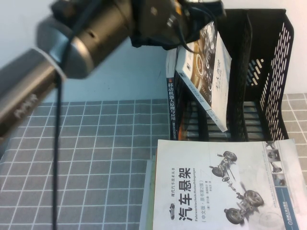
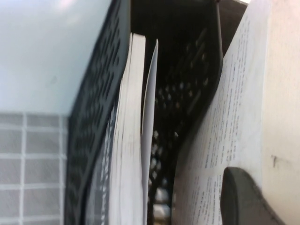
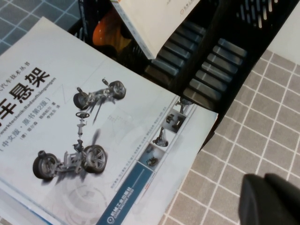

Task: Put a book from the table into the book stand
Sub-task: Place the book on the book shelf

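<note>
The book's lower edge point(image 1: 204, 103) still hangs slanted above the bottom of the book stand's middle slot, so my left gripper lowers the book before releasing it.
My left gripper point(image 1: 194, 19) is high at the back, shut on a brown-and-white book point(image 1: 211, 72). The book hangs tilted, its lower end inside the black mesh book stand point(image 1: 268, 72). In the left wrist view one of its fingers point(image 2: 246, 199) presses on the held book point(image 2: 243, 108). Another book point(image 1: 171, 103) stands upright in the stand's leftmost slot and also shows in the left wrist view point(image 2: 129, 140). My right gripper point(image 3: 272, 201) is shut and empty above the cloth, right of the white car-suspension book point(image 3: 84, 117). It is out of the high view.
The white car-suspension book point(image 1: 225, 187) tops a stack lying flat just in front of the stand. A grey grid tablecloth point(image 1: 86, 158) covers the table to the left. The left arm point(image 1: 72, 52) crosses the upper left of the high view.
</note>
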